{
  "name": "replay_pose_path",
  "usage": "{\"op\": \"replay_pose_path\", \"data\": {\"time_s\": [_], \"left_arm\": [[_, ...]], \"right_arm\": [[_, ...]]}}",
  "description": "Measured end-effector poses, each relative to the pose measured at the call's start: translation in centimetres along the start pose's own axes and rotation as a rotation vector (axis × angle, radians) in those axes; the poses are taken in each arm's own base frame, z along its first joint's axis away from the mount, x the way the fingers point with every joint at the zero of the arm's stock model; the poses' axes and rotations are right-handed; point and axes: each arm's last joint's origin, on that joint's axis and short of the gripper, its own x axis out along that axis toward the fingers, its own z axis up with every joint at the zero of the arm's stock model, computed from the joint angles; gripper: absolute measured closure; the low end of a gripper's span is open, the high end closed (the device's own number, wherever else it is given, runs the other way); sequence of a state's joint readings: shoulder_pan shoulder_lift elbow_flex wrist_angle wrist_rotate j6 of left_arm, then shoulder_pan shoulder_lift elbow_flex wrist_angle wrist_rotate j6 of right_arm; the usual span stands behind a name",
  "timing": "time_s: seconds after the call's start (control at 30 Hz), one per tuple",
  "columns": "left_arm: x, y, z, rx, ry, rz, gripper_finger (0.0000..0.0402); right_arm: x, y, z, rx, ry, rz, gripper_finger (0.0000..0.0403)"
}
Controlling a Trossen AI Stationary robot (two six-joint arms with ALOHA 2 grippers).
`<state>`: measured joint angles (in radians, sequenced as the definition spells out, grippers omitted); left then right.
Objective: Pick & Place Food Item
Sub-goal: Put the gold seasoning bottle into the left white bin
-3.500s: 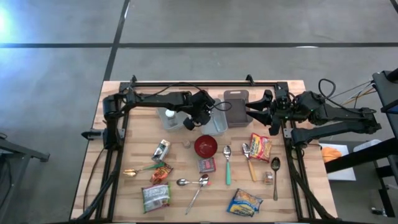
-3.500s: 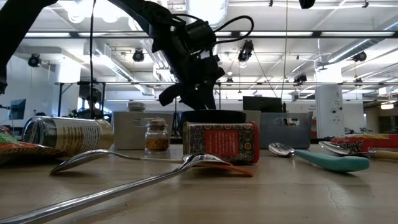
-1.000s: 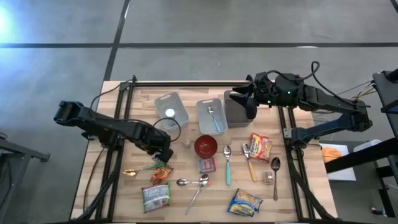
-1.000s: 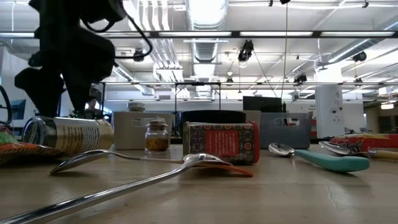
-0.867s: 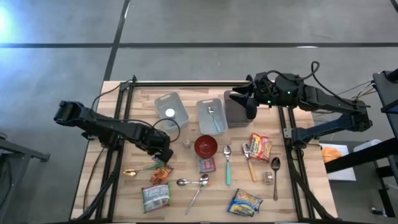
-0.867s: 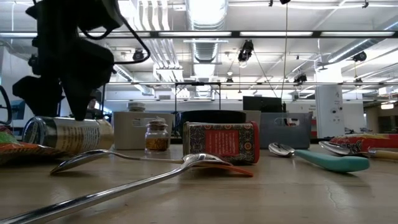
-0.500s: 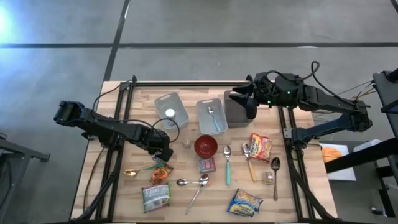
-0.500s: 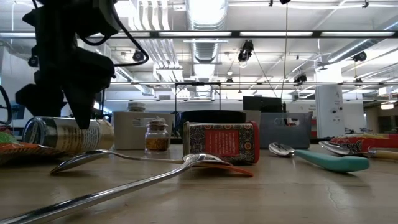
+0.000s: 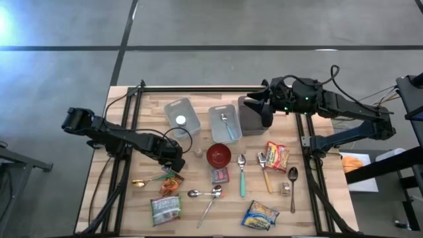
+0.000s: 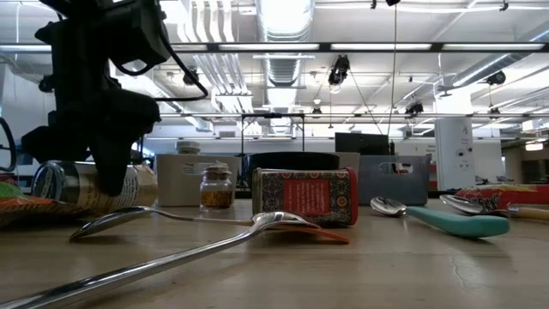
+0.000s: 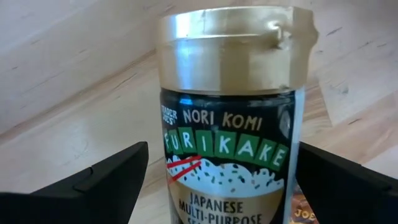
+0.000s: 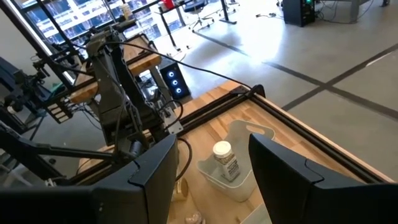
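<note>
My left gripper grabs the furikake jar (image 11: 227, 155) by its gold lid next, to move it into a bin.
A furikake jar (image 11: 230, 124) with a gold lid and a dark label lies on its side on the wooden table, left of centre (image 10: 81, 184). My left gripper (image 9: 173, 160) points down over it, open, with one finger on each side of the jar (image 11: 222, 158). I see no contact. From above the gripper hides most of the jar. My right gripper (image 9: 264, 112) hangs open and raised over the far bins, with nothing between its fingers (image 12: 211, 162).
Two clear bins (image 9: 182, 116) (image 9: 225, 123) and a dark bin (image 9: 250, 112) stand at the far side. One clear bin holds a white-lidded bottle (image 12: 227, 162). A small spice jar (image 9: 197, 153), a red bowl (image 9: 219, 155), a red tin (image 10: 304, 197), spoons (image 9: 242, 173) and food packets (image 9: 165, 208) lie around.
My left gripper has come down over the furikake jar, still open, until its fingers stand on either side of the jar. The jar has stayed where it was.
</note>
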<state>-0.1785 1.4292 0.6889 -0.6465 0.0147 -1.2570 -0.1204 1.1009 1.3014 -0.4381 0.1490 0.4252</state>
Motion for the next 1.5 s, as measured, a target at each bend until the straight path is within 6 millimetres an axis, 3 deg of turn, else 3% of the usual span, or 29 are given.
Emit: {"op": "replay_pose_path", "data": {"time_s": [0.4, 0.93, 1.5], "left_arm": [[-0.4, -0.2, 0.7, -0.015, -0.058, -0.002, 0.0009], [-0.5, 0.8, 4.0, -0.017, -0.136, -0.008, 0.0009], [-0.4, 0.8, 4.0, 0.095, -0.098, -0.022, 0.0012]], "right_arm": [[0.0, 0.0, 0.0, -0.019, 0.000, 0.000, 0.0207], [0.0, 0.0, 0.0, -0.018, 0.005, 0.011, 0.0207], [0.0, 0.1, 0.0, -0.018, 0.009, 0.020, 0.0207]]}}
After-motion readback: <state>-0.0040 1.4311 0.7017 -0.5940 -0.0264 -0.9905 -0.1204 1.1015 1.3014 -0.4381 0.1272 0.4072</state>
